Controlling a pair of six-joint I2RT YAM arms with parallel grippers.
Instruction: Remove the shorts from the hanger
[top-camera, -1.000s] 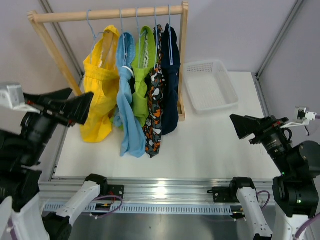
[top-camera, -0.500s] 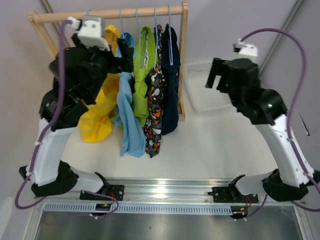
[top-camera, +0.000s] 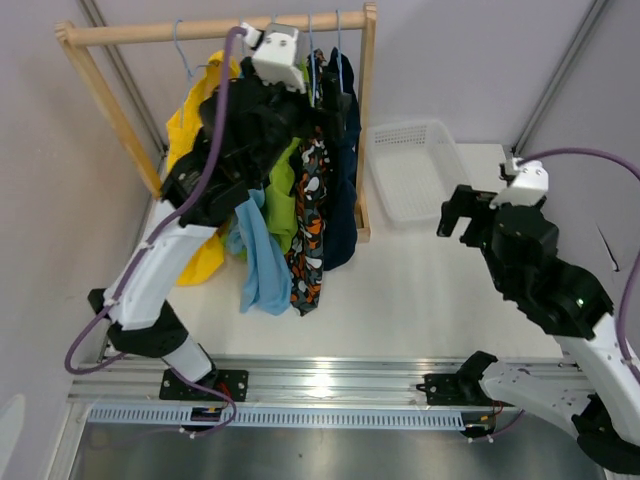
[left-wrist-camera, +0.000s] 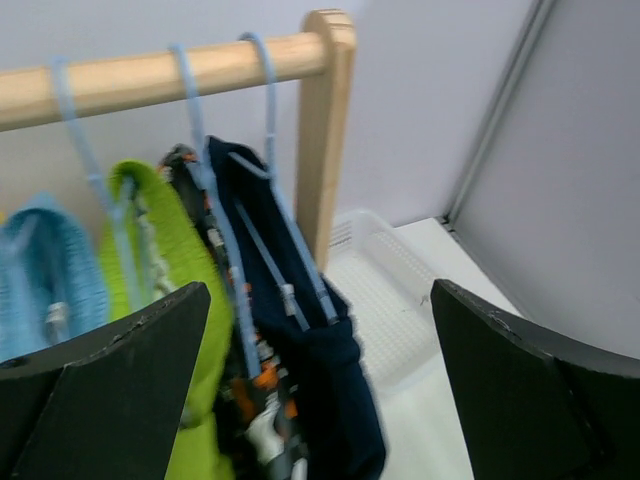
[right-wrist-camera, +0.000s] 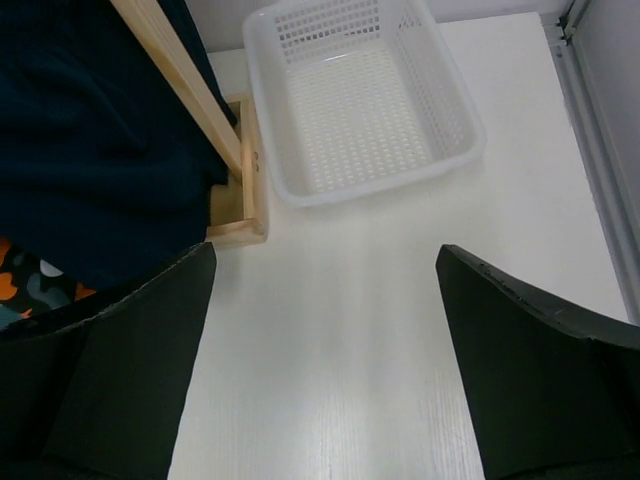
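My left gripper grabs the navy shorts' hanger by its near arm, below the hook (top-camera: 340, 70) (left-wrist-camera: 293, 232) next, so the hook and far waistband stay free for removal.
Several pairs of shorts hang on light blue hangers (left-wrist-camera: 270, 120) from a wooden rack: yellow (top-camera: 195, 150), light blue (top-camera: 262, 255), lime green (top-camera: 283, 200), black patterned (top-camera: 310, 250) and navy (top-camera: 342, 200). My left gripper (top-camera: 335, 100) is raised in front of the rack's top. It stands open (left-wrist-camera: 320, 400) and faces the navy shorts (left-wrist-camera: 330, 370) and patterned shorts (left-wrist-camera: 250, 400), touching neither. My right gripper (top-camera: 455, 215) hovers open (right-wrist-camera: 325, 370) over bare table. The navy shorts (right-wrist-camera: 90, 150) hang to its left.
A white mesh basket (top-camera: 415, 175) sits on the table right of the rack, empty (right-wrist-camera: 360, 100). The rack's right post (top-camera: 366, 120) and its foot (right-wrist-camera: 238, 215) stand between the shorts and the basket. Walls and frame posts ring the table.
The left arm swung right along the rack, from the yellow shorts to the navy end. The right arm came down from near the basket to lower over the table. Both grippers stayed open.
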